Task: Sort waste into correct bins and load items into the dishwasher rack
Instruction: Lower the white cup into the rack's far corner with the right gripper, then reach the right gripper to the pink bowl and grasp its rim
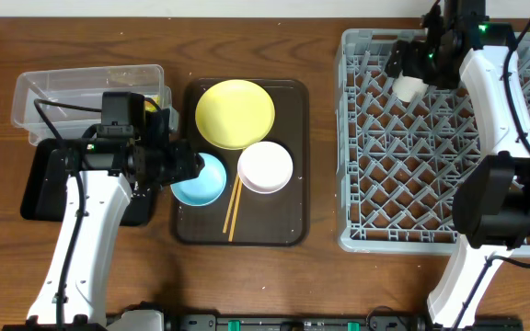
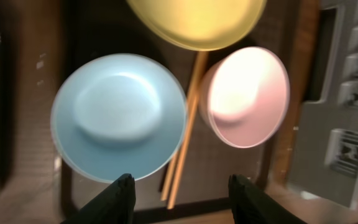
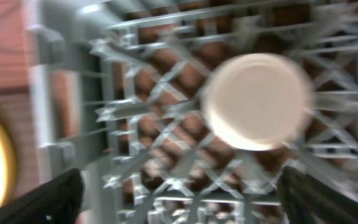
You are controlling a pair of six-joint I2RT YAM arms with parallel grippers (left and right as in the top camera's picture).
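Observation:
My right gripper should grab the pink bowl's rim on the side facing the dishwasher rack, leaving the bowl's opposite edge free to load between the rack's wires.
The light blue bowl (image 1: pixel 201 178) sits upright on the brown serving tray, next to the wooden chopsticks (image 1: pixel 234 208), the pink bowl (image 1: pixel 265 166) and the yellow plate (image 1: pixel 235 113). My left gripper (image 2: pixel 182 193) is open and empty just at the blue bowl's (image 2: pixel 118 115) near edge. The small white cup (image 1: pixel 409 87) stands in the grey dishwasher rack (image 1: pixel 366 221) at its far left. My right gripper (image 3: pixel 182 196) is open and empty above the rack, the cup (image 3: pixel 257 99) beyond its fingers. The clear box (image 1: pixel 63 92) and black tray (image 1: pixel 40 188) lie at the left.
The dark brown serving tray (image 1: pixel 288 221) lies at the table's middle. My left arm covers part of the black tray and clear box. A yellow-green thing (image 1: pixel 155 99) shows at the clear box's right end, mostly hidden.

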